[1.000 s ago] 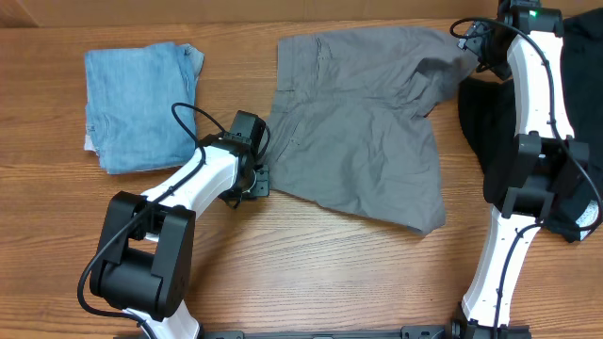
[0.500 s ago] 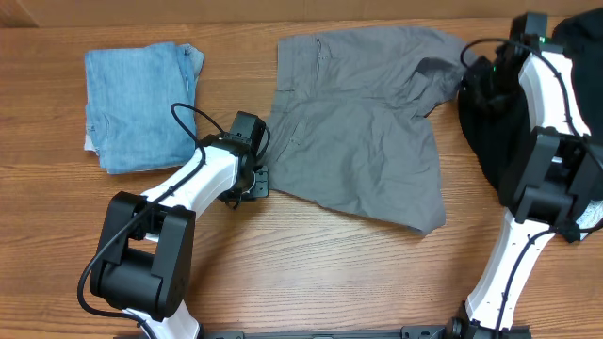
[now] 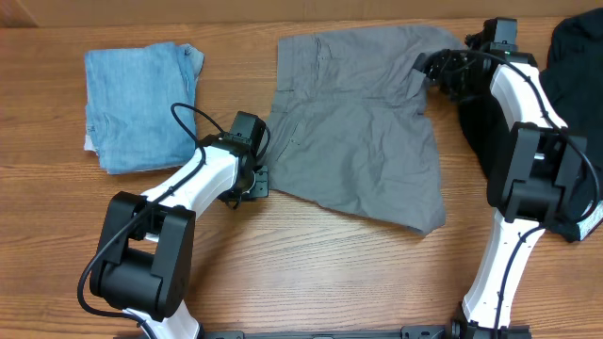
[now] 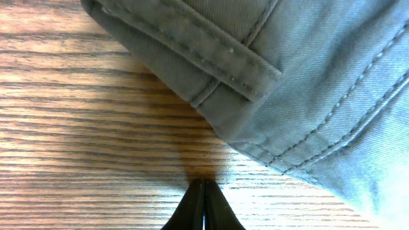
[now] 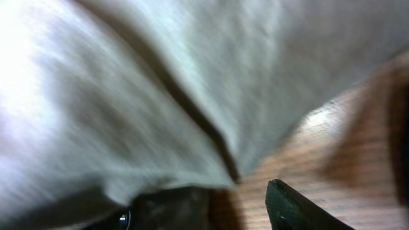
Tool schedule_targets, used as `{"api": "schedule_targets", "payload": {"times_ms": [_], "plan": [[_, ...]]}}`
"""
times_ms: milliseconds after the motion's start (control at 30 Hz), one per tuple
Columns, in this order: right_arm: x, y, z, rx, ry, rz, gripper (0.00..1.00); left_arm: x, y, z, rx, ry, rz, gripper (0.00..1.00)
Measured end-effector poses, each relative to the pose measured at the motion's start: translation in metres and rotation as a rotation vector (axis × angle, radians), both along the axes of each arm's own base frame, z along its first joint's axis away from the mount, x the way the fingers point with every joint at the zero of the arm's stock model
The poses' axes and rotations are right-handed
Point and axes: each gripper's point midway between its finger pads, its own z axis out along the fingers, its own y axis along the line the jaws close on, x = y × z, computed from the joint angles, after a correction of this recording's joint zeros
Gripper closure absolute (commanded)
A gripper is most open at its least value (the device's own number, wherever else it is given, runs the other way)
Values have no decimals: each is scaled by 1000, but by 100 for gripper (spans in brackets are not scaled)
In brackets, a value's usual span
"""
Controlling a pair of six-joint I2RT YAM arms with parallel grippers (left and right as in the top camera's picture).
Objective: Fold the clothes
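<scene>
I should next grab the grey shorts with my right gripper by their rumpled corner (image 3: 439, 43) near the black garment, to straighten that leg for folding.
Grey shorts (image 3: 358, 122) lie spread flat in the middle of the table. My left gripper (image 3: 256, 181) is shut and empty, its tips (image 4: 204, 191) on bare wood just short of the shorts' lower-left waistband corner (image 4: 307, 57). My right gripper (image 3: 431, 68) is at the shorts' rumpled top-right corner. In the right wrist view it is open (image 5: 223, 195): the right finger is over bare wood, and grey cloth (image 5: 160, 83) lies over the left finger. The view is blurred.
Folded blue jeans (image 3: 141, 104) lie at the back left. A black garment (image 3: 575, 56) is heaped at the right edge, under and behind the right arm. Bare wood (image 3: 311, 264) runs along the front.
The right gripper was open and empty by the shorts' top-right corner. It swung down and then left onto that corner. The left arm has not moved.
</scene>
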Motion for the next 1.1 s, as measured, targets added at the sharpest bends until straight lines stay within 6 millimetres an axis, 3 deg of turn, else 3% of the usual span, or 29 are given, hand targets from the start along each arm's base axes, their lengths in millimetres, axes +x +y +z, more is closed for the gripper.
{"api": "schedule_targets", "payload": {"times_ms": [200, 267, 433, 500, 600, 700, 800, 1000, 1100], "plan": [[14, -2, 10, 41, -42, -60, 36, 0, 0, 0, 0, 1, 0, 96], [19, -6, 18, 45, -59, -72, 32, 0, 0, 0, 0, 1, 0, 96], [54, -21, 80, 22, -238, -82, 26, 0, 0, 0, 0, 0, 0, 96], [59, -21, 88, 25, -272, -76, 26, 0, 0, 0, 0, 0, 0, 96], [59, -15, 91, 56, -284, -46, 31, 0, 0, 0, 0, 0, 0, 96], [45, -15, 87, 66, -206, -45, 35, 0, 0, 0, 0, 1, 0, 96], [23, -30, 76, 28, -78, -93, 51, 0, 0, 0, 0, 0, 0, 96], [-11, -50, 53, -92, 70, -77, 96, 0, 0, 0, 1, 0, 0, 96], [-14, -46, 45, -131, 82, -40, 96, 0, 0, 0, 1, 0, 0, 96]]}}
